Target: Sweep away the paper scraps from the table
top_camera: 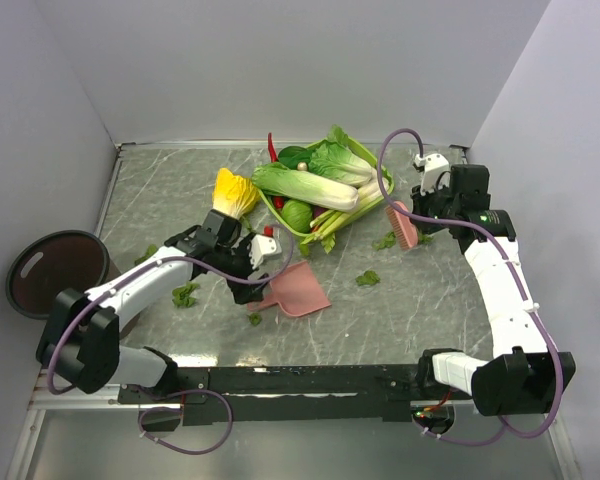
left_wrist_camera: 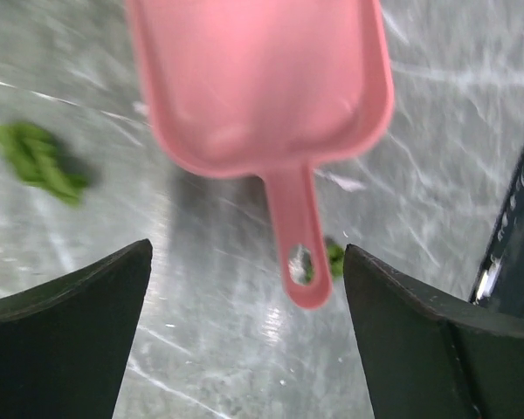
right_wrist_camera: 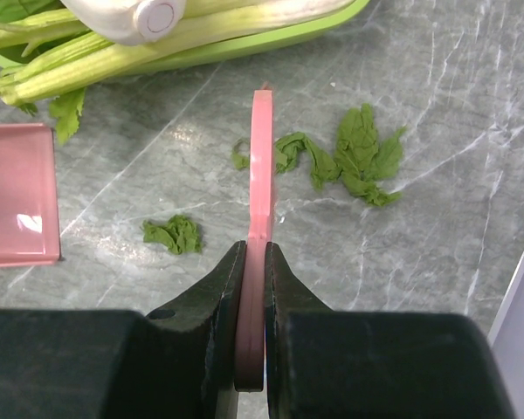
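Observation:
I will grab the pink dustpan next with my left gripper by its handle (top_camera: 261, 303) (left_wrist_camera: 297, 231). The dustpan's pan then stays flat and free to take the swept green leaf scraps.
The pink dustpan (top_camera: 300, 290) lies flat on the grey marble table (top_camera: 430, 310), and my left gripper (top_camera: 263, 262) hovers open just above its handle end. From the left wrist the dustpan (left_wrist_camera: 262, 78) lies ahead, its handle (left_wrist_camera: 301, 253) pointing back between my spread fingers (left_wrist_camera: 70, 332), untouched; the left gripper (left_wrist_camera: 246, 251) holds nothing. My right gripper (top_camera: 417, 215) is shut on a pink brush (top_camera: 400, 225), seen edge-on from the right wrist (right_wrist_camera: 260, 175) between the closed jaws of the right gripper (right_wrist_camera: 254, 247). Green leaf scraps lie near the brush (right_wrist_camera: 358, 157), (right_wrist_camera: 173, 234) and on the left (top_camera: 185, 295).
A green tray (top_camera: 277, 212) of whole cabbages and greens stands at the back centre, with a yellow-and-white cabbage (top_camera: 235, 192) beside it. A round dark brown bin (top_camera: 55, 270) sits off the table's left edge. Grey walls close in behind and on both sides.

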You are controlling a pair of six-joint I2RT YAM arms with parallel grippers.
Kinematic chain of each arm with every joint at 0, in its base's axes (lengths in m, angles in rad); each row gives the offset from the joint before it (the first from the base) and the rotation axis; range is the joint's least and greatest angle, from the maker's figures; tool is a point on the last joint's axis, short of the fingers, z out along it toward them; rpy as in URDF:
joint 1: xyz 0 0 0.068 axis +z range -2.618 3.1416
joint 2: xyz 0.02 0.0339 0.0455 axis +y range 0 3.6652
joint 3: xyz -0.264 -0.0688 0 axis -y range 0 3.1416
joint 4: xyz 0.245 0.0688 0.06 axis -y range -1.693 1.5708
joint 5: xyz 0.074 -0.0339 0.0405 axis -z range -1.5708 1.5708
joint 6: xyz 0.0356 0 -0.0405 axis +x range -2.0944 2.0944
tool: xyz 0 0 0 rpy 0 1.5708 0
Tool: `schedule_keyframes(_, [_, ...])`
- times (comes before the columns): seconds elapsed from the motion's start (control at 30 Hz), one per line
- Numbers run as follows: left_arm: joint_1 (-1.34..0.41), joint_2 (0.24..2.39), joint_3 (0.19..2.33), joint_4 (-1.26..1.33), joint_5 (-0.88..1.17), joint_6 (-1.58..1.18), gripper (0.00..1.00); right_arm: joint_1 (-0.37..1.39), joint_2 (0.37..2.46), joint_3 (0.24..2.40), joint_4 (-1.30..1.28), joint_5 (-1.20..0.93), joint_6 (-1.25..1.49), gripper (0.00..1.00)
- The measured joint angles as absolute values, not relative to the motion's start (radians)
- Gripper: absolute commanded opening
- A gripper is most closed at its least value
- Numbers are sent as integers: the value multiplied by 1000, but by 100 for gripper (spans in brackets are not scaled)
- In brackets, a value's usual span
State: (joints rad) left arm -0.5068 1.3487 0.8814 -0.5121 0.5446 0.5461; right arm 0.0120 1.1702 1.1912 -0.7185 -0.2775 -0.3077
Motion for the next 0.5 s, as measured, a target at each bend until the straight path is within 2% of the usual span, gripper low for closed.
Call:
schedule_keyframes(0.23, [-510, 1422, 859, -559, 580, 630, 95, 12, 1170, 1191, -718, -278, -308, 0])
schedule_keyframes(0.5, [-569, 1434, 806, -512, 551, 632, 86, 12, 1171, 1191, -719, -283, -303, 0])
